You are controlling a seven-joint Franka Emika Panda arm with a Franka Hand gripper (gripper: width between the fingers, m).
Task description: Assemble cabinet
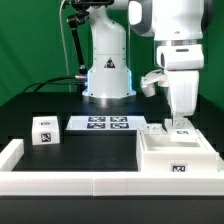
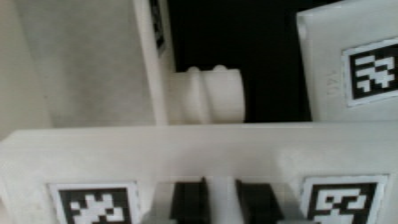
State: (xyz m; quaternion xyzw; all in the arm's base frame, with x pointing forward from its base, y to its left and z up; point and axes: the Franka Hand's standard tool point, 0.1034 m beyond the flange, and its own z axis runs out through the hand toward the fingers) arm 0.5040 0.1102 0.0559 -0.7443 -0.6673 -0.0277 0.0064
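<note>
My gripper needs to keep holding the white panel [image 2: 196, 150] for now: in the wrist view the panel overhangs the ribbed peg beside the cabinet body [image 2: 71, 60].
The cabinet body [image 1: 175, 155], a large white box with a tag on its front, stands at the exterior view's right. My gripper [image 1: 178, 120] reaches straight down at its back edge. In the wrist view my gripper [image 2: 221, 200] has its two dark fingers [image 2: 187, 198] close together on a thin pale edge of a white door panel [image 2: 196, 150] with a tag at each side. Behind the panel I see a white ribbed peg [image 2: 210, 95] and another tagged white piece [image 2: 365, 70]. A small white tagged block [image 1: 42, 130] sits apart at the exterior view's left.
The marker board [image 1: 105, 123] lies in the middle in front of the robot base. A long low white border wall [image 1: 70, 182] runs along the front and turns back at the left. A small white piece [image 1: 155, 128] lies beside the cabinet body.
</note>
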